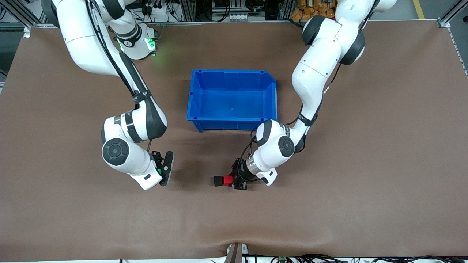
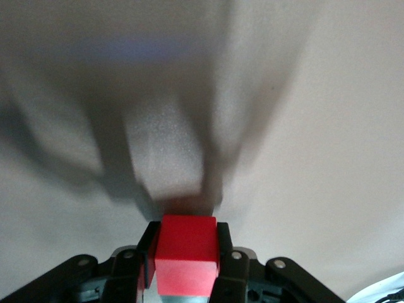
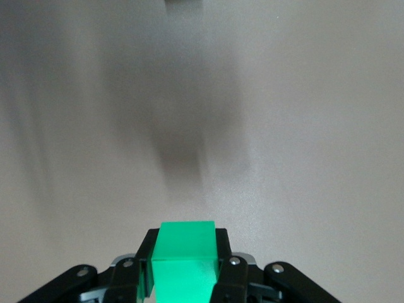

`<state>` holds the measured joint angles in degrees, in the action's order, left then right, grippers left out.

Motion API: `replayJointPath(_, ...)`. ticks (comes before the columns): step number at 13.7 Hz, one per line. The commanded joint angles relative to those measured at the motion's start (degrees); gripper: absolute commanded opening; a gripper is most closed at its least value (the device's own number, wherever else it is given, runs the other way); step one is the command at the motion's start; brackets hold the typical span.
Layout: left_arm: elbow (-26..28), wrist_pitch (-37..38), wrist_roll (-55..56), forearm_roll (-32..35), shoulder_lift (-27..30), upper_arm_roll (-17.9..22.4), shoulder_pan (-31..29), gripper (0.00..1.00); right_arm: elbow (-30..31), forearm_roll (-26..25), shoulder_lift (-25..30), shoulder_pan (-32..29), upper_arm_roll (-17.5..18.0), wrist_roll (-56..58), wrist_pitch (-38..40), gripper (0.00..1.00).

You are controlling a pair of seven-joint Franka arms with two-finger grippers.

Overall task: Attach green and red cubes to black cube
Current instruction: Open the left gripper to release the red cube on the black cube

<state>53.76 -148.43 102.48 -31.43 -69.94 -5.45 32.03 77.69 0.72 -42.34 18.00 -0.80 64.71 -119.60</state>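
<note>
The left gripper is ready to let go, because the red cube's edge (image 1: pixel 227 184) (image 2: pixel 189 218) meets the cube's shadow on the tabletop.
My left gripper (image 1: pixel 227 180) is shut on the red cube (image 1: pixel 228 179), low over the table nearer to the front camera than the bin. A black cube (image 1: pixel 218 180) lies right against the red cube's face, toward the right arm's end. In the left wrist view the red cube (image 2: pixel 185 252) fills the gap between the black fingers (image 2: pixel 222 243). My right gripper (image 1: pixel 162 170) is shut on the green cube (image 1: pixel 159 170), apart from the other two cubes. The right wrist view shows the green cube (image 3: pixel 185 265) clamped between the fingers (image 3: pixel 221 252) over bare brown table.
An empty blue bin (image 1: pixel 231 72) stands mid-table, farther from the front camera than both grippers. Brown table surface (image 1: pixel 329 204) spreads all around. Cables and a fixture lie at the table's front edge (image 1: pixel 236 252).
</note>
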Motion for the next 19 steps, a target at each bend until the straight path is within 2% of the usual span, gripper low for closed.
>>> replayJointPath(1,-3.0,-0.7,-0.3,-1.0,-1.7,0.8,0.2,0.10,-1.1,-0.3,-0.5,-0.3,0.4,-0.7,0.9,0.04)
replayJointPath(2,-2.8,-0.5,-0.4,-1.0,-1.5,0.7,0.1,0.28,-1.1,-0.3,-0.5,-0.3,0.4,-0.7,0.9,0.04)
replayJointPath(4,-2.7,-0.4,-2.5,0.5,-1.3,1.8,0.5,1.00,-1.1,0.6,-0.5,-0.4,0.4,-0.6,0.9,0.05)
replayJointPath(5,-2.5,-0.2,-5.9,2.2,-0.7,2.5,0.8,1.00,-1.1,0.8,-0.5,-0.5,0.4,-0.7,0.9,0.05)
replayJointPath(8,-2.5,0.2,-6.3,2.7,-0.6,2.5,1.4,1.00,-1.0,0.9,-0.5,-0.5,0.4,-0.6,0.9,0.05)
replayJointPath(10,-2.5,4.5,-6.8,2.9,0.4,2.6,0.8,1.00,-1.1,1.5,-0.5,-0.3,0.4,-0.7,0.9,0.05)
replayJointPath(13,-2.5,10.1,-7.1,2.9,2.8,2.9,-0.9,1.00,-1.1,5.9,-0.6,0.4,0.4,-2.1,0.2,0.06)
replayJointPath(15,-2.5,11.1,-8.7,2.9,3.7,2.7,-3.0,1.00,-1.3,5.8,-1.0,2.6,0.4,-7.3,0.0,0.06)
replayJointPath(19,-2.4,18.7,-15.1,3.3,7.3,3.0,-6.7,1.00,-3.1,5.8,-3.4,5.8,0.4,-12.7,-5.5,0.07)
